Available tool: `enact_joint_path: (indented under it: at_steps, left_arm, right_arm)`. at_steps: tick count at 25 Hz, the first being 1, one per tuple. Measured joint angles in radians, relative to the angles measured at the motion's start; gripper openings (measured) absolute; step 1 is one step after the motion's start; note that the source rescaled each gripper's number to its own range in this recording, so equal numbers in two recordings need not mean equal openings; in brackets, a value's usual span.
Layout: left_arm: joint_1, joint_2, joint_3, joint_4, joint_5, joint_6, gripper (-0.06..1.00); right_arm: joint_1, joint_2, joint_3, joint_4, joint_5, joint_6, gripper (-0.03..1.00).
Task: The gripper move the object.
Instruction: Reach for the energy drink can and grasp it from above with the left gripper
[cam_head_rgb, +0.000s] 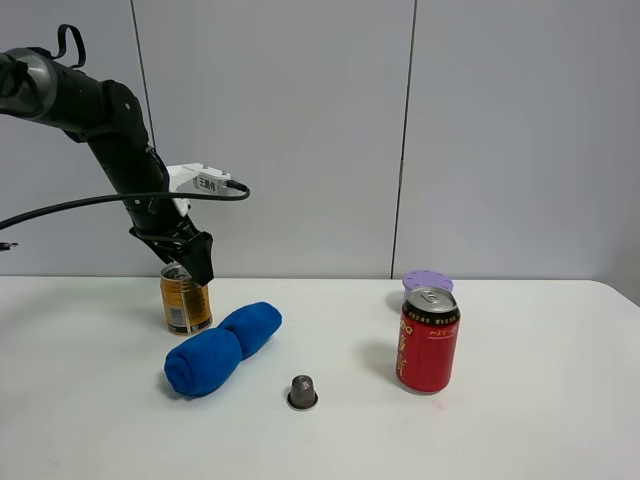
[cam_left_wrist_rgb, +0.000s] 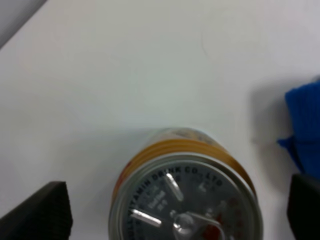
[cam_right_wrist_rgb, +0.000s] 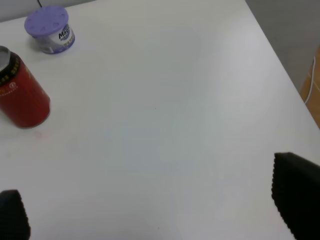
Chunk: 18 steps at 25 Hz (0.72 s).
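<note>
My left gripper will next grab the small gold can by its upper side (cam_head_rgb: 180, 289), below the can's silver top (cam_head_rgb: 174, 271). Then it can move the can.
The small gold can (cam_head_rgb: 186, 304) stands upright on the white table (cam_head_rgb: 520, 420) at the left, just behind the blue rolled cloth (cam_head_rgb: 221, 348). My left gripper (cam_head_rgb: 190, 262) hangs right above the can's top, open. In the left wrist view the can's silver top (cam_left_wrist_rgb: 186, 200) lies between the two black fingertips (cam_left_wrist_rgb: 40, 212), which stand wide apart on either side without touching it. My right gripper (cam_right_wrist_rgb: 160, 220) is open and empty over bare table; it does not show in the exterior high view.
A taller red can (cam_head_rgb: 428, 340) stands at the right, with a purple-lidded tub (cam_head_rgb: 427, 282) behind it. A small grey metal cap (cam_head_rgb: 302, 392) sits in front of the middle. The blue cloth (cam_left_wrist_rgb: 305, 135) lies close beside the gold can. The table's right edge (cam_right_wrist_rgb: 280, 65) is near.
</note>
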Motion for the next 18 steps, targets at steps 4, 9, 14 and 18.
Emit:
enact_joint_path:
  at_steps: [4, 9, 14, 18]
  left_arm:
    - [0.0, 0.015, 0.0, 0.0, -0.003, 0.0, 1.0]
    - [0.0, 0.053, 0.0, 0.0, -0.008, 0.001, 1.0]
    - [-0.005, 0.079, 0.0, 0.0, -0.046, 0.011, 1.0]
    - [-0.007, 0.095, 0.0, 0.0, -0.063, 0.019, 1.0]
  right_arm:
    - [0.0, 0.0, 0.0, 0.0, 0.0, 0.0, 1.0]
    - [0.0, 0.0, 0.0, 0.0, 0.0, 0.0, 1.0]
    - [0.0, 0.0, 0.0, 0.0, 0.0, 0.0, 1.0]
    - [0.0, 0.0, 0.0, 0.0, 0.0, 0.0, 1.0]
